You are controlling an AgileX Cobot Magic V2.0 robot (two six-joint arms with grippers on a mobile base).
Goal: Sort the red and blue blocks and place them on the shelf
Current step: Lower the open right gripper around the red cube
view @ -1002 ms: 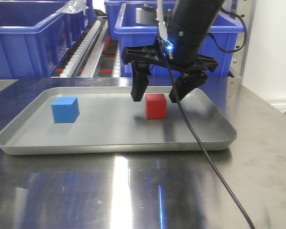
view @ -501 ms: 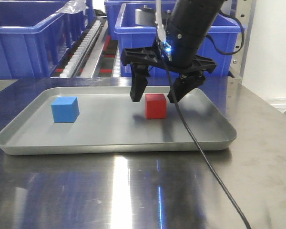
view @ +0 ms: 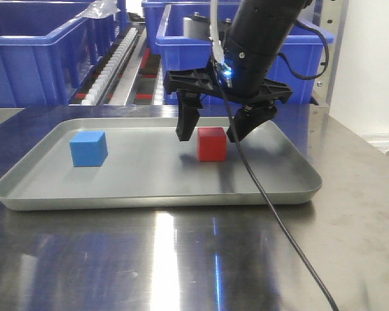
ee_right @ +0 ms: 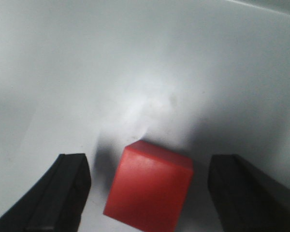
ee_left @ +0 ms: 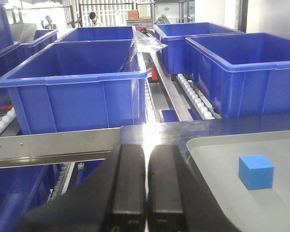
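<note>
The robot's right gripper will sort the red block (view: 212, 144) onto the shelf, so next it will grab the block by its opposite sides.
The red block (view: 212, 144) sits right of centre on the grey tray (view: 149, 199), and the blue block (view: 88, 148) sits at the tray's left. My right gripper (view: 211, 134) hangs open over the red block, one finger on each side with a gap to each. From the right wrist, the red block (ee_right: 150, 191) lies between the open gripper (ee_right: 150, 165) and its dark fingers (ee_right: 63, 193). My left gripper (ee_left: 146, 147) is shut on nothing, left of the tray (ee_left: 217, 145), with the blue block (ee_left: 255, 171) to its right. The shelf (ee_left: 53, 145) shows its metal crossbar ahead.
Big dark-blue bins (view: 32, 52) (ee_left: 82, 82) stand on the shelf behind the table, with white roller tracks (view: 113, 61) (ee_left: 195, 96) between them. The right arm's black cable (view: 272, 214) trails across the tray's front rim and the steel tabletop (view: 181, 259).
My right gripper has sunk a little and shifted slightly left around the red block. Both blocks stay where they were.
</note>
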